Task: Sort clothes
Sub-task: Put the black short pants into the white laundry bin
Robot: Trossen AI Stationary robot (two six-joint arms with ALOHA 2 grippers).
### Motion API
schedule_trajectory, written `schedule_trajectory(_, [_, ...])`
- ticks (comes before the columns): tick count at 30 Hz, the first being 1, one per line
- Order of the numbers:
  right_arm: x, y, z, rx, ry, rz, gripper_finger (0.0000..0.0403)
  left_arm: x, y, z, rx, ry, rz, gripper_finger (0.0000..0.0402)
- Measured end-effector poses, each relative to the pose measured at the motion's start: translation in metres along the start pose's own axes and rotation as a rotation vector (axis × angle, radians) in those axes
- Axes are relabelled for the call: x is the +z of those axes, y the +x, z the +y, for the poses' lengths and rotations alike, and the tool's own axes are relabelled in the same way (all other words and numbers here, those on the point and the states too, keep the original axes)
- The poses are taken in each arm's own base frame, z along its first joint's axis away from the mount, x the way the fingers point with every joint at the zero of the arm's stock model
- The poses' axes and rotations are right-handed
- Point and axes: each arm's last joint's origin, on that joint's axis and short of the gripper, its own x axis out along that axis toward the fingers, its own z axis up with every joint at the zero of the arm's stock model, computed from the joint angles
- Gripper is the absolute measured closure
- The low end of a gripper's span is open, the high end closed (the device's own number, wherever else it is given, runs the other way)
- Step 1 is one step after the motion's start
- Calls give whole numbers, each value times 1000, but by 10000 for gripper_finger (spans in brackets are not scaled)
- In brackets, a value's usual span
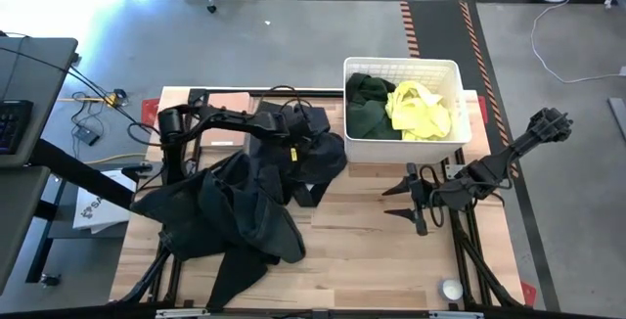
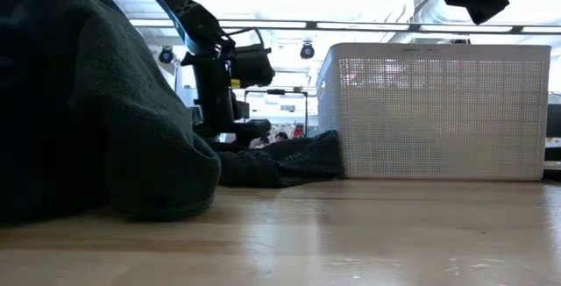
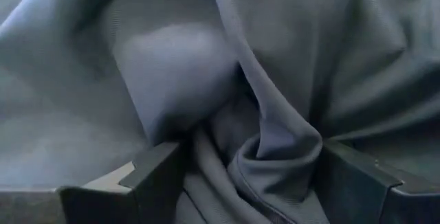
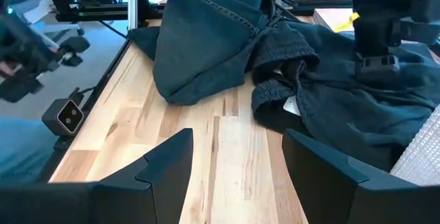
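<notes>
I will next grab the black garment with my left gripper by its bunched fold [image 1: 305,143] [image 3: 268,155], to sort it into the white basket.
A heap of black and dark grey clothes [image 1: 235,206] lies on the left half of the wooden table [image 1: 362,250]; it also shows in the right wrist view [image 4: 206,45]. My left gripper [image 3: 254,183] is open and points down into the far part of the heap [image 1: 308,153], beside the basket. A white lattice basket [image 1: 455,128] at the far right holds a dark green garment [image 1: 367,104] and a neon yellow one [image 1: 421,109]. My right gripper [image 1: 385,203] is open and empty above bare wood in front of the basket, pointing toward the heap. My left gripper comes at the dark cloth from above, pointing down. Its two open fingers [image 3: 161,176] stand on either side of a bunched fold [image 3: 268,155] of the fabric, which lies against them. The cloth rests on the heap, slack; how many layers, I cannot tell.
A flat tan board [image 1: 230,102] lies at the table's far left, partly under the left arm. A small white round thing [image 1: 451,289] sits at the near right corner. Bare wood [image 1: 352,226] lies between the heap and my right gripper.
</notes>
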Motion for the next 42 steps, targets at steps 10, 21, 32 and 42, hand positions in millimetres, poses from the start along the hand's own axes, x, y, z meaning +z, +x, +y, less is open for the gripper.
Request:
schedule_trajectory(10, [0, 0, -1, -19, 14, -6, 183, -40, -14, -37, -32, 107, -74, 258])
schedule_trajectory(21, [0, 0, -1, -21, 36, -8, 183, -58, -85, -33, -3, 159, -266, 368])
schedule_trajectory(32, [1, 0, -1, -46, 33, -17, 183, -35, -218, -17, -189, 98, -665, 368])
schedule_trajectory(42, [1, 0, -1, -45, 36, -18, 183, 27, -339, -1, -213, 178, -959, 368])
